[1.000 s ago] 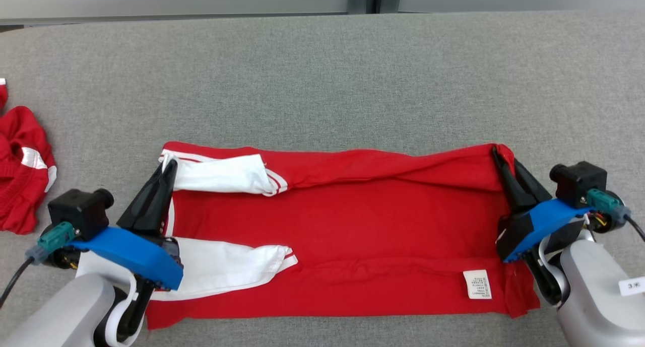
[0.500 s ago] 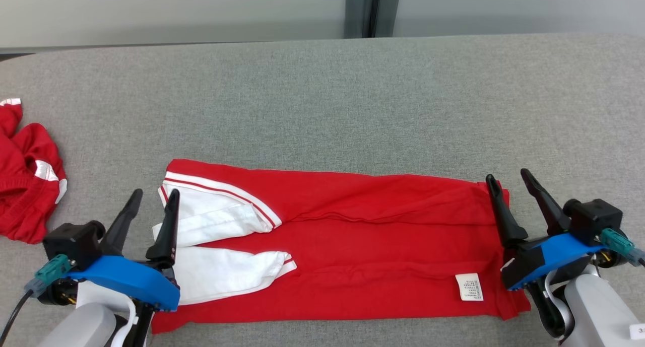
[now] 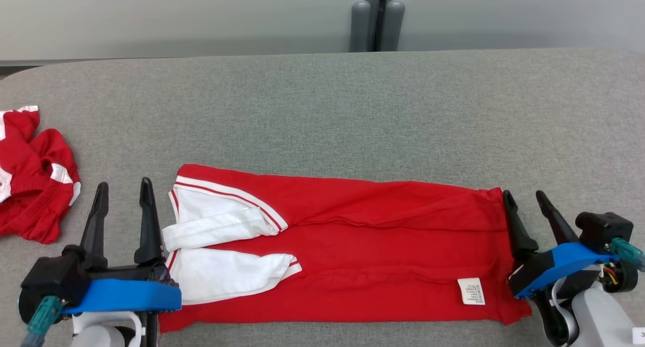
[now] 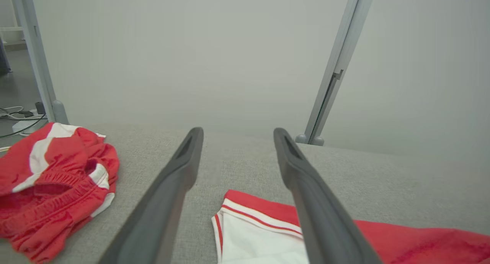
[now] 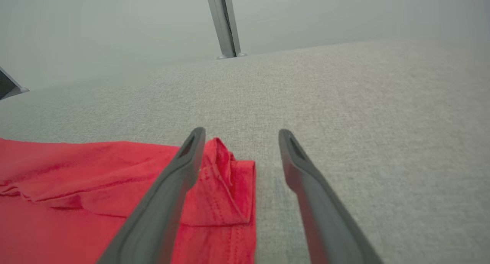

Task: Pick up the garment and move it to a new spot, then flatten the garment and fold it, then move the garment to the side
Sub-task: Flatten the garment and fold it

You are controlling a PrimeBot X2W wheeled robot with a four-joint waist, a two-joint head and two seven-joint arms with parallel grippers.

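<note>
The garment needs to be folded over toward its white sleeves, so my right gripper will grab it by its hem next.
The garment is a red shirt with white, red-striped sleeves, lying flat as a long folded band on the grey table. Its sleeves lie at the left end and a white label sits near the right end. My left gripper stands open just left of the sleeve end, holding nothing. My right gripper stands open at the garment's right edge, empty. In the left wrist view the open fingers frame the striped sleeve corner. In the right wrist view the red hem corner lies between the open fingers.
A second, crumpled red and white garment lies at the table's far left, also in the left wrist view. A grey post stands behind the table's far edge, before a pale wall.
Both grippers opened and let go of the garment's far edge, which dropped flat. Both have drawn back toward me and outward. The head camera tilted, shifting the scene down.
</note>
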